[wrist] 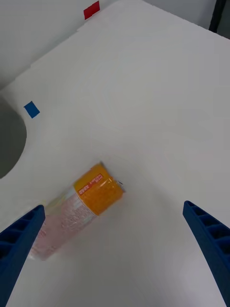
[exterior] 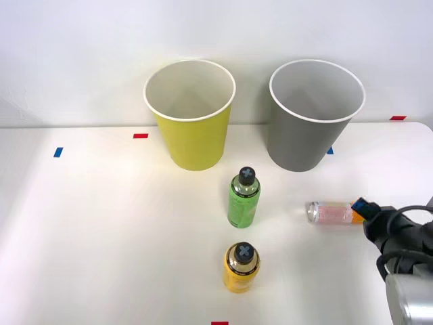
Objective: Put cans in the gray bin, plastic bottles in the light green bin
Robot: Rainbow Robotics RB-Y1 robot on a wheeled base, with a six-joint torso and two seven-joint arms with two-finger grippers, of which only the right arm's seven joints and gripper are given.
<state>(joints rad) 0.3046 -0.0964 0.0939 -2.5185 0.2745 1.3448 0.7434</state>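
Note:
The can is to go in the gray bin, so the right gripper will grab the can's orange end (exterior: 357,214) (wrist: 98,189) next.
The can (exterior: 333,212) lies on its side on the white table in front of the gray bin (exterior: 298,145), silver end pointing left and orange end to the right. My right gripper (exterior: 365,208) hovers open just over the orange end. In the right wrist view the can (wrist: 76,211) lies between the spread blue fingers (wrist: 19,244), nearer one of them and untouched by either; the gripper (wrist: 114,211) holds nothing. A green plastic bottle (exterior: 244,198) and a yellow one (exterior: 241,267) stand upright mid-table. The light green bin (exterior: 196,142) stands at the back, left of the gray one.
Small red (exterior: 141,135) and blue (exterior: 58,152) tape marks dot the table. The gray bin's curved side (wrist: 7,144) shows in the wrist view, with blue tape (wrist: 31,109) close by. The table's right edge runs close behind my arm.

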